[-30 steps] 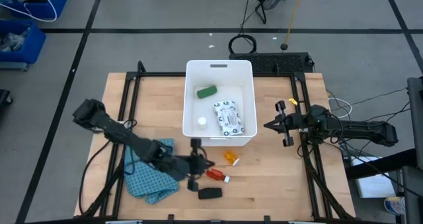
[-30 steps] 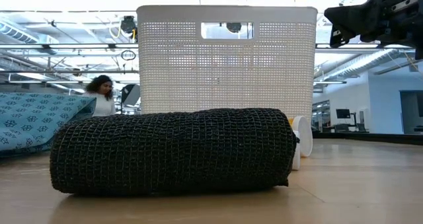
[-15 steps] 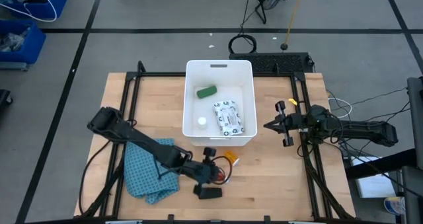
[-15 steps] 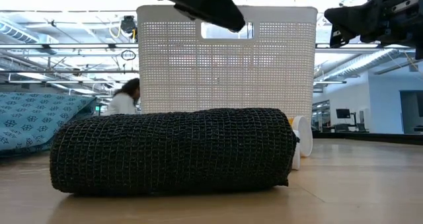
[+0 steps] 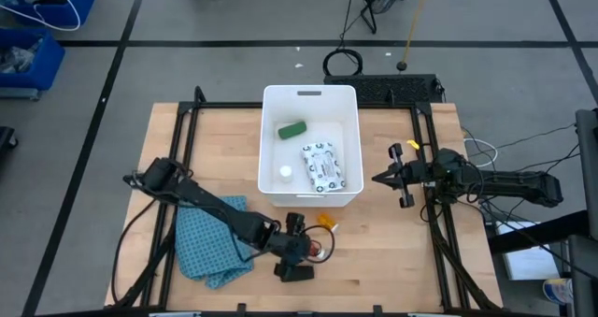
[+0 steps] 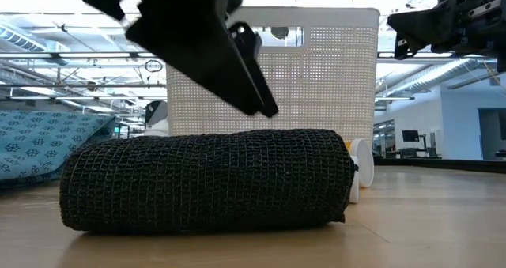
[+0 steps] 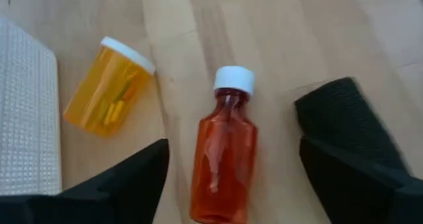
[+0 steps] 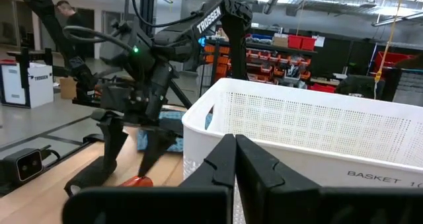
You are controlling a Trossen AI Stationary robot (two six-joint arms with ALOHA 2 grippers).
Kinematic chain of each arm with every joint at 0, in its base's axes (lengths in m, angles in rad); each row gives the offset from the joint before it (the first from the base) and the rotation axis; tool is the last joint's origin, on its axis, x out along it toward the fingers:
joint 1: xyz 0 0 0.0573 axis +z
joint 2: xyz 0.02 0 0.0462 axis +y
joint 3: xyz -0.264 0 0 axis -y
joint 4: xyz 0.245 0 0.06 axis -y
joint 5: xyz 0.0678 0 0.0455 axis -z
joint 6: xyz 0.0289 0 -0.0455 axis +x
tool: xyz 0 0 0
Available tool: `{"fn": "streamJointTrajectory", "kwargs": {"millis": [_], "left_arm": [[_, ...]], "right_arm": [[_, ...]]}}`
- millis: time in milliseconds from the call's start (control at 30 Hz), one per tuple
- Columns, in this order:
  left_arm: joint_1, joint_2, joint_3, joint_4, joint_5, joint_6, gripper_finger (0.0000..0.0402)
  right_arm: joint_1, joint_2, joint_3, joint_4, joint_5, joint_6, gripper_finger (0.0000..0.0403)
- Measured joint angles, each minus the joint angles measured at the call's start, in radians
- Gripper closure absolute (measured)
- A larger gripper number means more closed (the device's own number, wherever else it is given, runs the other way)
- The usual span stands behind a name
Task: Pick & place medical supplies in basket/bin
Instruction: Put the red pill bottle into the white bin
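Observation:
Next, the left gripper grabs the red bottle by its lower body (image 7: 223,178) to place the bottle in the white basket.
A red bottle with a white cap (image 7: 223,159) lies on the table near its front edge. My left gripper (image 7: 232,148) hovers over it, open, one finger on either side and neither touching. An orange pill bottle (image 7: 109,85) lies on its side next to the white basket (image 5: 310,197). A black roll (image 6: 205,181) lies at the front. In the basket are a green piece (image 5: 291,129) and a white printed packet (image 5: 320,165). My right gripper (image 5: 378,179) waits shut, to the right of the basket.
A blue patterned cloth (image 5: 210,247) lies crumpled at the front left, under my left arm. A small white item (image 5: 285,172) also sits in the basket. Black frame rails (image 5: 434,214) run along the table's left and right sides.
My left gripper has swung toward the table's right edge and a little toward the near edge, from beside the cloth to over the red bottle. It has come down into the low view and opened. The bottles and the black roll have stayed put.

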Motion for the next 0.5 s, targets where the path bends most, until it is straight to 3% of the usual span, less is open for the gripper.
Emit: {"fn": "streamJointTrajectory", "kwargs": {"millis": [200, 500], "left_arm": [[0.029, 0.048, 0.000, -0.019, 0.050, 0.001, 0.0020], [0.069, 0.092, 0.000, -0.038, 0.151, 0.012, 0.0041]], "right_arm": [[0.000, 0.000, 0.000, -0.003, 0.000, -0.002, 0.0403], [0.000, 0.001, 0.000, -0.009, 0.000, -0.017, 0.0403]]}}
